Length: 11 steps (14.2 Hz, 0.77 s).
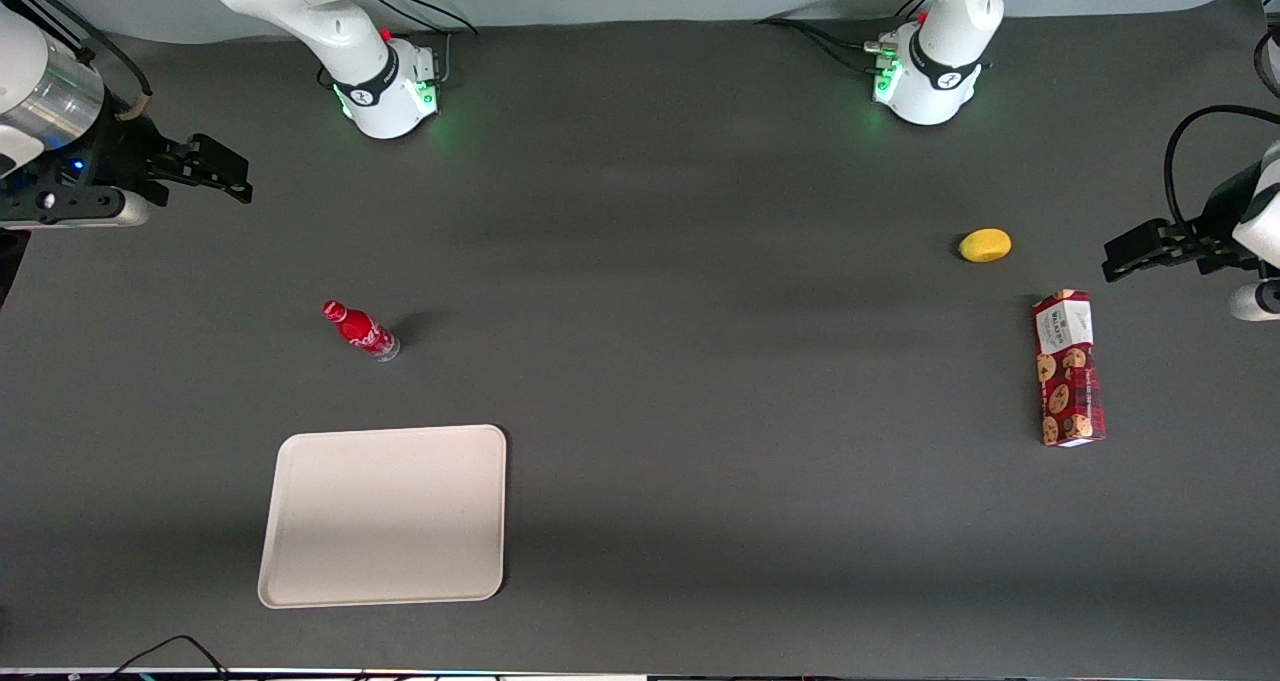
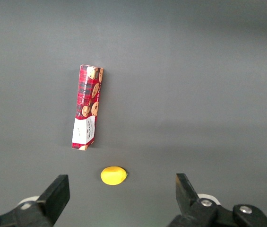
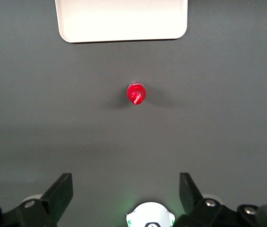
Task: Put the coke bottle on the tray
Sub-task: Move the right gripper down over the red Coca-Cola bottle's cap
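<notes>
My right gripper should next take hold of the coke bottle by its red cap end (image 1: pixel 335 310). Then it can place the bottle on the tray (image 1: pixel 385 514).
The coke bottle (image 1: pixel 361 330) is small, slim and red with a red cap and a silvery base. It stands upright on the dark table, farther from the front camera than the tray (image 1: pixel 385 514). The tray is a large flat cream-white rectangle with rounded corners, and nothing is on it. My right gripper (image 1: pixel 238 174) is open and empty, held high at the working arm's end of the table, well away from the bottle. In the right wrist view I see the bottle (image 3: pixel 136 93) from above, the tray's edge (image 3: pixel 122 29) and the spread fingertips (image 3: pixel 63 188).
A red cookie box (image 1: pixel 1068 368) lies toward the parked arm's end of the table, with a yellow lemon (image 1: pixel 985 245) farther from the front camera than it. Both show in the left wrist view, the box (image 2: pixel 87 107) and the lemon (image 2: pixel 113 175). The working arm's base (image 1: pixel 385 86) stands at the table's back.
</notes>
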{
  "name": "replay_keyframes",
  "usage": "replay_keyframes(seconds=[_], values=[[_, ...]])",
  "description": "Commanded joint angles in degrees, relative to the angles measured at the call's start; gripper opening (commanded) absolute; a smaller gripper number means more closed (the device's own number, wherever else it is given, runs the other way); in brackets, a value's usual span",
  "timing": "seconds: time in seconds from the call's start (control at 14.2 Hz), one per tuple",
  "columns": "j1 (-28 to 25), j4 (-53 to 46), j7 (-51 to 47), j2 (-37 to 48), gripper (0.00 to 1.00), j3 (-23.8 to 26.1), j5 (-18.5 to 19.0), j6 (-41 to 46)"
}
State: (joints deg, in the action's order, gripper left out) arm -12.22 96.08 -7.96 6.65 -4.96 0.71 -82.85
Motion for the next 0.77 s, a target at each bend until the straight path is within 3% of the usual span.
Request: replay_keyframes(seconds=[0.0, 0.28, 0.7], values=[[0.17, -1.69, -0.83, -0.77, 1.0, -0.05, 1.23, 2.68], [0.26, 1.03, -0.66, -3.31, 1.0, -0.14, 1.31, -0.71], [0.61, 20.18, 2.51, -4.54, 1.0, -0.49, 1.32, -25.75]])
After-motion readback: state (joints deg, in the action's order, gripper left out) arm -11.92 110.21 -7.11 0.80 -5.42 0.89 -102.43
